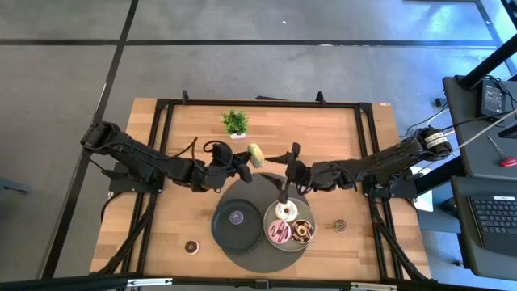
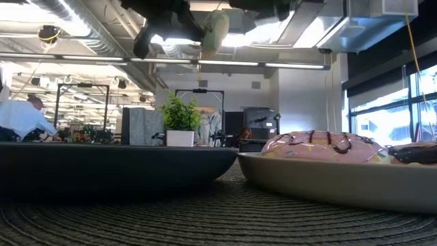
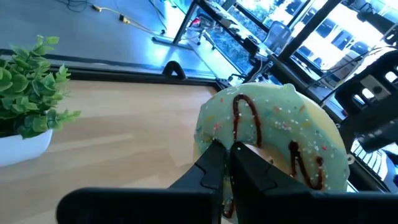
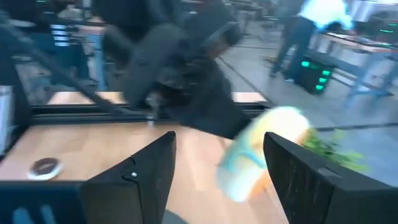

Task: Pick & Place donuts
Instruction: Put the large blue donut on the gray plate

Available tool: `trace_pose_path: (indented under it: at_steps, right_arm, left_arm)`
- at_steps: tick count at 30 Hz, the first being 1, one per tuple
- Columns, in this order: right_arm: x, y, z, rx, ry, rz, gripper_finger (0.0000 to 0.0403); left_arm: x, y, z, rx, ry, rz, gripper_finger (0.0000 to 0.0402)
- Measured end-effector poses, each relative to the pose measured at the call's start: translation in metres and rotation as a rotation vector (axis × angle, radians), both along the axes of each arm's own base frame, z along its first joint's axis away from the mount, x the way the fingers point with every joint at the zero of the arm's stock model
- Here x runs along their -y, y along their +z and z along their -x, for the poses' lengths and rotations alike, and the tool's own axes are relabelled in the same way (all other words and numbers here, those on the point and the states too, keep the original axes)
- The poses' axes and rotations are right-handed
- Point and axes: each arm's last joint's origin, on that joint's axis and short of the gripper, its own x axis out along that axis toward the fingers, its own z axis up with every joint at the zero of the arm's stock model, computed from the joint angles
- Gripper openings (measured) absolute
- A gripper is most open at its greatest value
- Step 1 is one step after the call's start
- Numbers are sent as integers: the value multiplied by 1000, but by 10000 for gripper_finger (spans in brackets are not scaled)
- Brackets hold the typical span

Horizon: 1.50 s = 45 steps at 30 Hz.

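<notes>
The robot's right gripper would miss the donut if it closed now, because its fingers stop short of the green donut's near edge [image 1: 262,156]. It needs to move toward the donut before it closes on it.
My left gripper [image 1: 246,162] hovers over the table's middle, shut on the green iced donut [image 1: 255,155], which shows high up in the low view [image 2: 217,31]. My right gripper [image 1: 289,171] faces it from the right, open, with the green donut [image 4: 267,152] just beyond its fingers. The white [image 1: 285,212], pink [image 1: 279,233] and chocolate [image 1: 303,230] donuts lie on the light grey plate [image 1: 271,217]. A tiny purple donut [image 1: 236,216] lies on the dark plate [image 1: 222,230]. Tiny brown ones lie on the table [image 1: 191,246] [image 1: 340,225]. My left gripper pinches the green donut by the edge of its ring [image 3: 214,134] between its two fingers [image 3: 208,165], coming about level from the table's left. The donut is lifted clear of the table and stands on edge, its iced face with brown drizzle turned toward the wrist camera.
A small potted plant [image 1: 235,123] stands near the far edge, just beyond the left gripper. Both plates sit on a round dark mat [image 1: 258,257] near the near edge. Bare wood lies left and right of the plates. People stand in the room behind.
</notes>
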Motion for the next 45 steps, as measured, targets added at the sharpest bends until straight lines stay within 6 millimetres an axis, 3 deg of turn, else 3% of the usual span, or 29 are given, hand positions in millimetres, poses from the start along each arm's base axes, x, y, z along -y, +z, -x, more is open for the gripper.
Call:
trace_pose_path:
  at_steps: [22,32,38,45]
  right_arm:
    - [12,-2,-3,-1,7,-81,235]
    - [18,-3,-3,11,-111,-122,231]
    - [27,-8,-2,-14,-206,-164,199]
    - [28,-8,-2,-13,-209,-174,132]
  left_arm:
    - [2,8,-3,61,-45,0,10]
    - [4,9,-4,77,-90,18,10]
    - [5,9,-5,73,-134,30,10]
    - [5,9,-5,54,-134,2,16]
